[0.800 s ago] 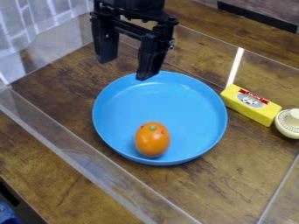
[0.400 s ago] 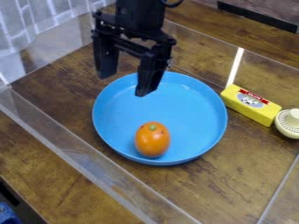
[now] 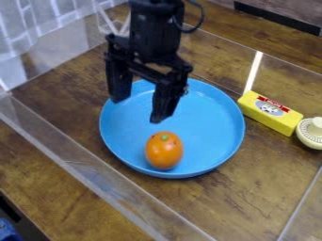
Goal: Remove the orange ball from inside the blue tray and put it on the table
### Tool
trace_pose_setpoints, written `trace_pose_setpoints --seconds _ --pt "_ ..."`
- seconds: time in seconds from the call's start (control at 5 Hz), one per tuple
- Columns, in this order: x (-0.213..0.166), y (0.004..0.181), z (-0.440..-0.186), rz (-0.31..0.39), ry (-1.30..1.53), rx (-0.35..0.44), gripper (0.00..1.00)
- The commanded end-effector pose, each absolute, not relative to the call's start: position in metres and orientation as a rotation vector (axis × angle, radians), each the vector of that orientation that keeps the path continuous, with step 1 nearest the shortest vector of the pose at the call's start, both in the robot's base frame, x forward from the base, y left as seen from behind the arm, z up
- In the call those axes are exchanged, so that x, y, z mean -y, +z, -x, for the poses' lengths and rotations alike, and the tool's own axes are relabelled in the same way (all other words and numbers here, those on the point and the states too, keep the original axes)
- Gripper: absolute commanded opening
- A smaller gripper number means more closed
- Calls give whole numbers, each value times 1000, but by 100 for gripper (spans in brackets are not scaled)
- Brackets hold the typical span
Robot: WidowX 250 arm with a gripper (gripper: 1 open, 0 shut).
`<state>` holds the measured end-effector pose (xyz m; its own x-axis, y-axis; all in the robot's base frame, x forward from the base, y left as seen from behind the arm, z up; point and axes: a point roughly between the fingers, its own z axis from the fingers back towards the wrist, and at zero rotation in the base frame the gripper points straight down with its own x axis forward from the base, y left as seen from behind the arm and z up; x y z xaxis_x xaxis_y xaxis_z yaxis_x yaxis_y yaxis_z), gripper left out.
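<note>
I need to move the orange ball from the blue tray (image 3: 214,108) onto the table, so next I need to grab the ball by its round body (image 3: 164,153) with my gripper.
The orange ball (image 3: 164,151) lies inside the blue tray (image 3: 214,108), near the tray's front rim, with a small green stem dot on top. The tray rests on the dark wood table (image 3: 70,104). My gripper (image 3: 141,101) hangs over the tray's back left part, pointing down, its two black fingers spread open with nothing between them. One fingertip (image 3: 160,111) is above the tray floor, just behind and above the ball; the other is over the tray's left rim. The gripper is not touching the ball.
A small yellow box (image 3: 272,111) sits to the right of the tray, with a round pale object (image 3: 311,133) beside it at the right edge. Clear acrylic walls (image 3: 75,174) border the table in front and at the left.
The gripper has come down and toward the camera, from behind the tray's back rim to over the tray, closer to the ball. Its fingers stayed open. The ball and tray have not moved.
</note>
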<state>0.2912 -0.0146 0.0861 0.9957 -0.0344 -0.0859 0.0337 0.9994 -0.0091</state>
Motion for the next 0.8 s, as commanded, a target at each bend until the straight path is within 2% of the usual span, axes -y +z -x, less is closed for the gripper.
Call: trace_pose_setpoints --seconds 0.0,0.4,0.6 --pt "24 76 -296 9 -65 -22 100" --pt "31 39 -297 -3 -86 15 100" --pt "34 28 -297 -15 -126 28 100"
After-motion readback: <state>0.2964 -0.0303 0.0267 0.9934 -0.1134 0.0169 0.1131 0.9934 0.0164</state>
